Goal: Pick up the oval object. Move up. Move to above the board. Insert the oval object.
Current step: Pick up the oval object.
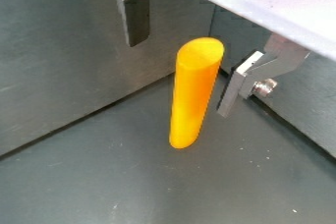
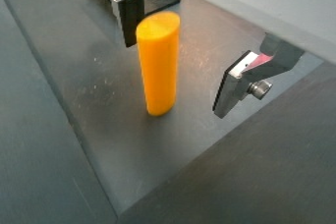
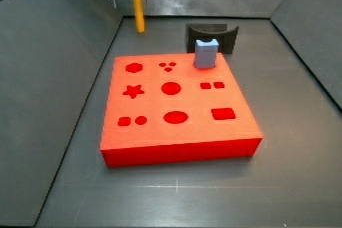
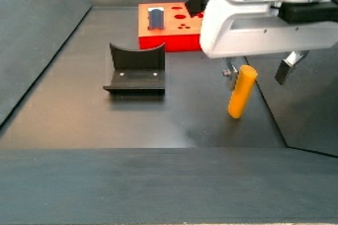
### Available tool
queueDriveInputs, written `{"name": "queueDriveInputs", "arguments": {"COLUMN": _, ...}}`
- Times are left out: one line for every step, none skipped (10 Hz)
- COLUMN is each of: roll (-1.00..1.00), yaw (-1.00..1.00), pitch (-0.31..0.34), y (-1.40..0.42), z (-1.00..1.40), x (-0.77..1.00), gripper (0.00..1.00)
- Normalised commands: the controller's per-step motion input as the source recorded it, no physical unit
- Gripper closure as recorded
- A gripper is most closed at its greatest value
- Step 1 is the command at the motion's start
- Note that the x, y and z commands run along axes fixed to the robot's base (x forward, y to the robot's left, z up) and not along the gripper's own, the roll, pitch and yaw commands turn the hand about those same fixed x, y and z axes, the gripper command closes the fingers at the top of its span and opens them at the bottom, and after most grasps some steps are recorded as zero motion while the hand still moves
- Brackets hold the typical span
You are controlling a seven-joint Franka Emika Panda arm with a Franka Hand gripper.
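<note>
My gripper is going to hold the oval object by its upper part (image 3: 138, 1) next, so that its lower end stays free to go into the board (image 3: 179, 105).
The oval object (image 1: 194, 93) is a tall yellow-orange peg standing upright on the grey floor; it also shows in a wrist view (image 2: 157, 64) and in both side views (image 3: 138, 11) (image 4: 240, 93). My gripper (image 1: 184, 41) is open around its upper part, one finger on each side with a gap to each; it shows too in a wrist view (image 2: 180, 53) and a side view (image 4: 258, 74). The board (image 3: 179, 105), a flat red block with star, round, oval, square and rectangular cutouts, lies in the middle of the floor, apart from the peg.
A grey-blue block (image 3: 206, 52) stands on the board's far edge. The dark fixture (image 3: 211, 36) stands behind the board and shows in a side view (image 4: 134, 69). Grey walls enclose the floor; the peg stands near one wall.
</note>
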Motion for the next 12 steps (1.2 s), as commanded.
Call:
{"name": "queueDriveInputs", "arguments": {"roll": -0.4, "yaw": 0.02, "pitch": -0.107, "y": 0.13, "z": -0.22, "x": 0.0, "gripper": 0.0}}
{"name": "queueDriveInputs", "arguments": {"roll": -0.4, "yaw": 0.0, "pitch": -0.076, "y": 0.09, "z": -0.19, "x": 0.03, "gripper": 0.0}}
{"name": "queueDriveInputs", "arguments": {"roll": -0.41, "yaw": 0.0, "pitch": -0.056, "y": 0.04, "z": -0.12, "x": 0.13, "gripper": 0.0}}
{"name": "queueDriveInputs", "arguments": {"roll": -0.41, "yaw": 0.0, "pitch": -0.066, "y": 0.0, "z": -0.09, "x": 0.14, "gripper": 0.0}}
{"name": "queueDriveInputs", "arguments": {"roll": -0.29, "yaw": 0.0, "pitch": -0.021, "y": 0.0, "z": -0.03, "x": 0.14, "gripper": 0.0}}
{"name": "queueDriveInputs", "arguments": {"roll": -0.14, "yaw": 0.0, "pitch": 0.0, "y": -0.05, "z": 0.0, "x": 0.28, "gripper": 0.0}}
{"name": "queueDriveInputs", "arguments": {"roll": -0.04, "yaw": -0.05, "pitch": 0.011, "y": -0.07, "z": 0.0, "x": 0.22, "gripper": 0.0}}
{"name": "queueDriveInputs", "arguments": {"roll": 0.0, "yaw": 0.0, "pitch": -0.004, "y": 0.0, "z": 0.0, "x": 0.0, "gripper": 0.0}}
{"name": "queueDriveInputs", "arguments": {"roll": 0.0, "yaw": 0.0, "pitch": 0.0, "y": 0.0, "z": 0.0, "x": 0.0, "gripper": 0.0}}
{"name": "queueDriveInputs", "arguments": {"roll": 0.0, "yaw": 0.0, "pitch": 0.0, "y": 0.0, "z": 0.0, "x": 0.0, "gripper": 1.0}}
{"name": "queueDriveInputs", "arguments": {"roll": 0.0, "yaw": 0.0, "pitch": 0.0, "y": 0.0, "z": 0.0, "x": 0.0, "gripper": 1.0}}
{"name": "queueDriveInputs", "arguments": {"roll": 0.0, "yaw": 0.0, "pitch": 0.0, "y": 0.0, "z": 0.0, "x": 0.0, "gripper": 1.0}}
